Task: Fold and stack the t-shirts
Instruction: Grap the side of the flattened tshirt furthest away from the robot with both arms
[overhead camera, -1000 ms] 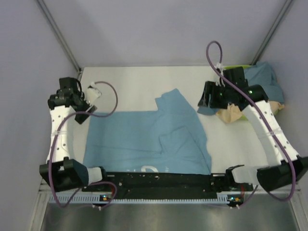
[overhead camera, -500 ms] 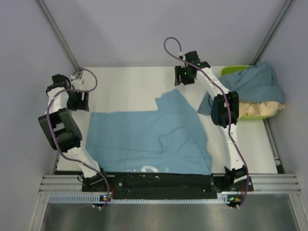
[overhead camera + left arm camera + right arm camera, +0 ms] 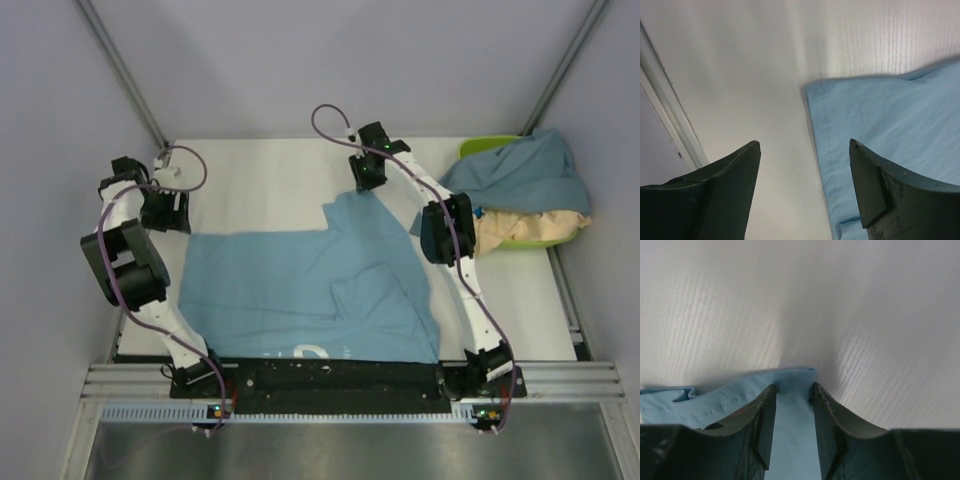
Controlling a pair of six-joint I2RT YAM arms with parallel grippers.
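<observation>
I will fold the far edge of the t-shirt toward me. For that, my left gripper will next grab the sky-blue t-shirt's far corner (image 3: 194, 239) (image 3: 814, 91).
The light sky-blue t-shirt (image 3: 300, 290) lies spread on the white table, with white lettering at its near edge. My left gripper (image 3: 166, 212) is open just beyond the shirt's far-left corner; in the left wrist view (image 3: 805, 150) that corner (image 3: 880, 120) lies by the right finger. My right gripper (image 3: 365, 182) is at the shirt's far tip. In the right wrist view (image 3: 792, 390) its jaws stand narrowly apart, straddling the hem (image 3: 790, 377). The slate-blue t-shirt (image 3: 520, 175) and the beige t-shirt (image 3: 535, 225) are heaped at the far right.
A lime-green tray (image 3: 478, 148) sits under the heaped shirts at the far right. Grey enclosure walls and metal posts surround the table. A rail (image 3: 665, 115) runs along the table's left edge. A black bar (image 3: 340, 372) crosses the near edge between the arm bases.
Both arms have come down from higher above the table. My right gripper moved left and down onto the shirt's far tip. My left gripper settled by the far-left corner.
</observation>
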